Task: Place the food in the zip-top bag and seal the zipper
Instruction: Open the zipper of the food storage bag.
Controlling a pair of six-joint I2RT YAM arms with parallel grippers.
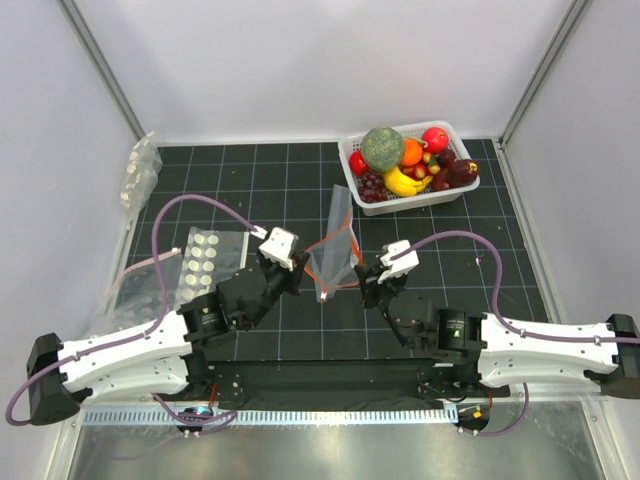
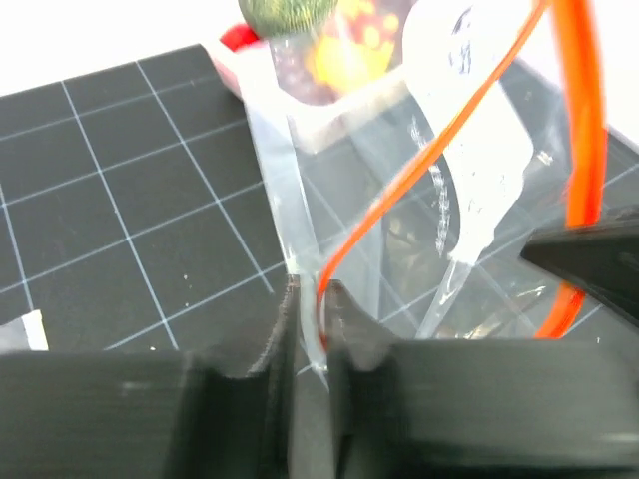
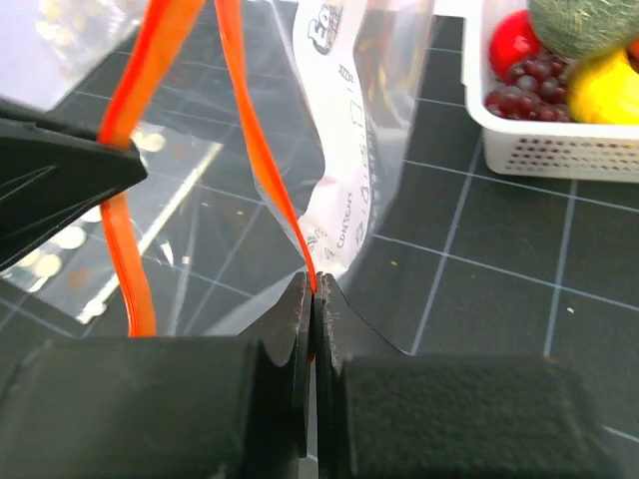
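Note:
The zipper hangs above the mat, with the bag's opening spread between both grippers. My right gripper should keep holding this zipper end for now, as it would fall slack if released, and needs to move about 7 cm outward and about 4 cm down before letting go.
The clear zip-top bag [image 1: 335, 245] hangs between my two grippers at the middle of the mat, its mouth pulled open. Its red-orange zipper [image 2: 586, 100] runs in two strips along the mouth. My left gripper [image 1: 300, 265] is shut on the left end of the mouth, and the left wrist view shows plastic and strip pinched between the jaws of that gripper [image 2: 310, 294]. My right gripper [image 1: 364, 270] is shut on the zipper [image 3: 262, 150] at the right end, as seen at the gripper [image 3: 315, 289]. The food stays in the basket: red balls [image 1: 435, 138] [image 1: 357, 162] and an orange ball [image 1: 411, 151].
A white basket [image 1: 420, 200] at the back right also holds a green melon [image 1: 382, 147], a banana [image 1: 402, 183] and dark grapes [image 1: 371, 185]. A clear bag of white discs [image 1: 205, 262] lies left of my left arm. Another such bag [image 1: 140, 170] leans at the back left wall.

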